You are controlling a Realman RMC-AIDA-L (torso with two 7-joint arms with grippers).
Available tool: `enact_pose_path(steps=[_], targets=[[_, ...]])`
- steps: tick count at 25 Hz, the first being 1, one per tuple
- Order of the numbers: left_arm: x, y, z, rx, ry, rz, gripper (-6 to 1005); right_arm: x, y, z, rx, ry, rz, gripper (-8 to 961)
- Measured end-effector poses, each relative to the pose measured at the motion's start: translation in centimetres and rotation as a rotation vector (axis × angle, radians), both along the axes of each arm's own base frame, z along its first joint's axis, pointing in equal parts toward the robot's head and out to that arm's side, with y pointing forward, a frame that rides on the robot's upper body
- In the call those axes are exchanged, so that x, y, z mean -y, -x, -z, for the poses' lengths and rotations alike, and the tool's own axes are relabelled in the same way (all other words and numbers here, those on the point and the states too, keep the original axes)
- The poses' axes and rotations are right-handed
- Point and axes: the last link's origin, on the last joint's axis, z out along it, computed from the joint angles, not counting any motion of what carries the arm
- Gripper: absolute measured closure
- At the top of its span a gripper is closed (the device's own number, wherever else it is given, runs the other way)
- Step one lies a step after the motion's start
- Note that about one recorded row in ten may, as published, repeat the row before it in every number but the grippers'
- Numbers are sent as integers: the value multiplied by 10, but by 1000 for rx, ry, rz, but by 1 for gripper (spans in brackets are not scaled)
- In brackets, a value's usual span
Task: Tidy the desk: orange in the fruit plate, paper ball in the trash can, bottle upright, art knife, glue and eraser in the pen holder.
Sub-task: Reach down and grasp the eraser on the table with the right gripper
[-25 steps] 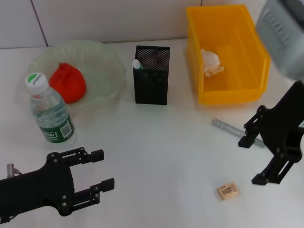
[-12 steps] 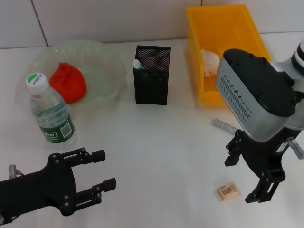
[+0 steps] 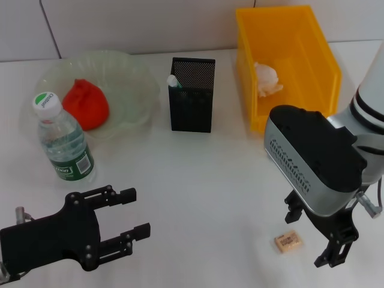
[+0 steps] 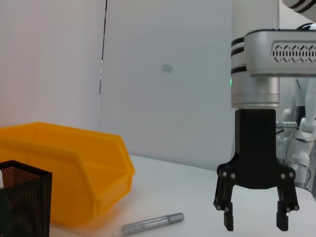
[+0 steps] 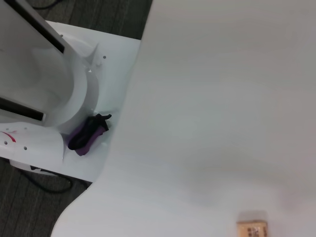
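Note:
The eraser (image 3: 288, 241) (image 5: 252, 229) is below the open fingers of my right gripper, so they would miss it if I closed them now. I will lower my right gripper before I close it.
The orange (image 3: 86, 104) lies in the fruit plate (image 3: 129, 67) at the back left. In front of the plate the bottle (image 3: 63, 141) stands upright. The pen holder (image 3: 192, 96) holds the glue (image 3: 173, 81), whose tip sticks out. The paper ball (image 3: 266, 79) lies in the trash can (image 3: 300, 114). The eraser (image 3: 288, 241) lies flat near the front right and also shows in the right wrist view (image 5: 253, 228). My right gripper (image 3: 312, 240) hangs open just right of it. The art knife (image 4: 153, 223) is hidden in the head view. My left gripper (image 3: 137, 211) is open at the front left.
The left wrist view shows the right gripper (image 4: 254, 217) open over the table, with the trash can (image 4: 74, 168) and pen holder (image 4: 22, 202) at the left. The table's front edge and the robot's base (image 5: 59, 113) appear in the right wrist view.
My right arm has swung forward and left, lowering its open gripper beside the eraser and covering the art knife in the head view. The left gripper shifted only slightly.

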Motion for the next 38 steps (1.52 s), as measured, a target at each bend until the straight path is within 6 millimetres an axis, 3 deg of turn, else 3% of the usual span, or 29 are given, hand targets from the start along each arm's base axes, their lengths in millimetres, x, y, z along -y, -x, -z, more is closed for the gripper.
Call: enact_pose_path(steps=[8,30,33,38], targets=[[-2,-1,3,-4,1,-7,361,-3,-16,17,26,-6,-26,130],[-2,-1,5,-3,10,-6,360,-11,-19,37,27,-19,-53,134],[-2,-1,5,-3,10,-6,360,-12,-20,39,37,-18,-40,311],[-2,-1,5,-3,10,-6,360,-13,-21,40,47,-13,-33,412]])
